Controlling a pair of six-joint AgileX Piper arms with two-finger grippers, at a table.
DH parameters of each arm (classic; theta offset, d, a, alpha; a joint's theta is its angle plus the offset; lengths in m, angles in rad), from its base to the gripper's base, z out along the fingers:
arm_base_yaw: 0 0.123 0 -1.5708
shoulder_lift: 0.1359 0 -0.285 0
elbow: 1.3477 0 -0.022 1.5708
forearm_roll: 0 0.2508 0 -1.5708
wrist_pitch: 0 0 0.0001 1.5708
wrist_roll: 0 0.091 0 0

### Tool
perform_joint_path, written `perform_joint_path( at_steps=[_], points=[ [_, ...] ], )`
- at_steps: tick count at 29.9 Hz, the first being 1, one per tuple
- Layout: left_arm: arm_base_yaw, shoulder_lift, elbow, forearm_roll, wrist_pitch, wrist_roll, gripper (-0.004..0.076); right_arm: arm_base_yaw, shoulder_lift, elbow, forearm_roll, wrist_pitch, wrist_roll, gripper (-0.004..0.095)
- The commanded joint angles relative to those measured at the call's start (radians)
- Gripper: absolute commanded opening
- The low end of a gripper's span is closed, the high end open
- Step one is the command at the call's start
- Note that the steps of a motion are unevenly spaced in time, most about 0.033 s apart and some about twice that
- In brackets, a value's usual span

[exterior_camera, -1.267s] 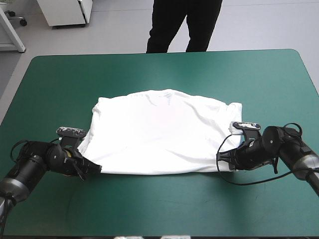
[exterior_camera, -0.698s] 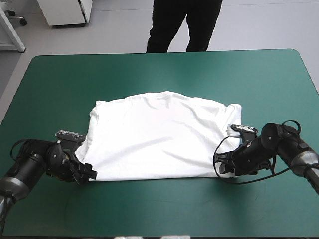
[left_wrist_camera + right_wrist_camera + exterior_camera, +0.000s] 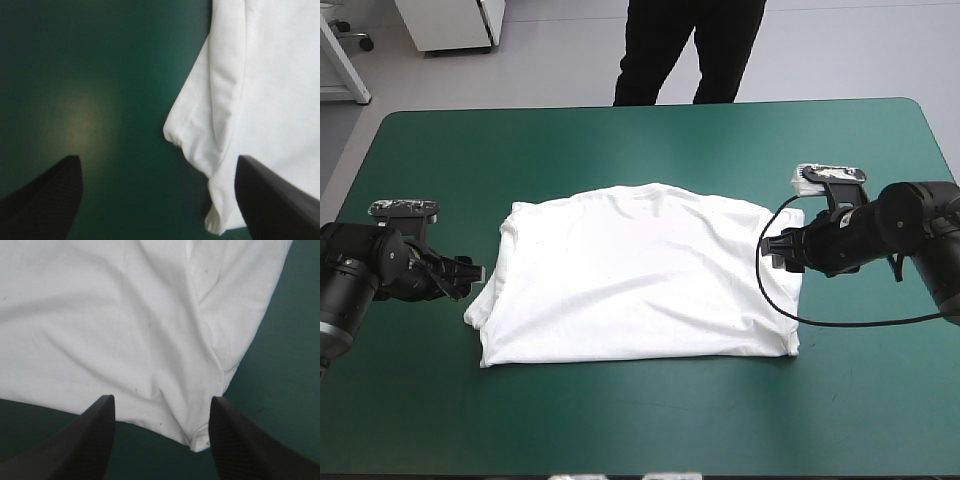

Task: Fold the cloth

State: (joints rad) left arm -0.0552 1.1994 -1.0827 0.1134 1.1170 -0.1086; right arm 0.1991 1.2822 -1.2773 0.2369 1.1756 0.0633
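Observation:
The T-shirt's body (image 3: 630,275) lies flat on the tabletop, so I should next have my right gripper grab the T-shirt by its puckered corner (image 3: 790,349), where the cloth rises in a fold.
The white T-shirt (image 3: 640,275) lies folded flat in the middle of the teal-green table, its near edge a straight fold. My left gripper (image 3: 472,272) hovers just off the shirt's left edge. In the left wrist view this gripper (image 3: 157,160) is open over bare cover, with the T-shirt's (image 3: 260,100) layered edge beside one finger. My right gripper (image 3: 775,248) is at the shirt's right edge near the far corner. In the right wrist view it (image 3: 161,399) stands open above the T-shirt (image 3: 125,315), whose corner lies between the black fingers (image 3: 95,435), not gripped.
Teal-green cover (image 3: 640,140) shows on every side of the shirt, with wide strips toward the far edge and the near edge (image 3: 640,430).
Both grippers opened and let go of the shirt's near corners. They drew back toward the far side and outward. The shirt's near edge settled flat on the table.

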Motion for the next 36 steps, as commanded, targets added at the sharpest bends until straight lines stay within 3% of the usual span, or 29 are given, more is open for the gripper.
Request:
perform_joint_path(
  at_steps=[1, 5, 12, 21, 27, 34, 36],
  points=[
    [0.030, 0.033, -0.032, -0.055, -0.050, 0.015, 0.0599, 0.002, -0.028, -0.034, -0.004, -0.017, 0.002, 0.0529],
    [0.058, 0.118, -0.032, -0.113, -0.020, 0.051, 0.0599, 0.002, -0.028, -0.034, -0.015, 0.000, 0.004, 0.0496],
    [0.068, 0.225, -0.032, -0.138, -0.066, 0.051, 0.0597, 0.002, -0.028, -0.034, -0.053, 0.006, 0.004, 0.0454],
    [0.068, 0.305, 0.018, -0.113, -0.106, 0.007, 0.0396, 0.002, -0.028, -0.034, -0.074, 0.010, 0.004, 0.0453],
    [0.068, 0.312, 0.133, -0.113, -0.212, 0.004, 0.0376, 0.002, -0.028, -0.034, -0.074, 0.023, 0.004, 0.0443],
    [0.068, 0.388, 0.169, -0.124, -0.264, 0.004, 0.0373, 0.002, -0.028, -0.034, -0.074, 0.050, 0.004, 0.0441],
    [0.068, 0.403, 0.169, -0.124, -0.286, 0.004, 0.0323, 0.002, -0.028, -0.034, -0.074, 0.059, 0.004, 0.0441]
  ],
)
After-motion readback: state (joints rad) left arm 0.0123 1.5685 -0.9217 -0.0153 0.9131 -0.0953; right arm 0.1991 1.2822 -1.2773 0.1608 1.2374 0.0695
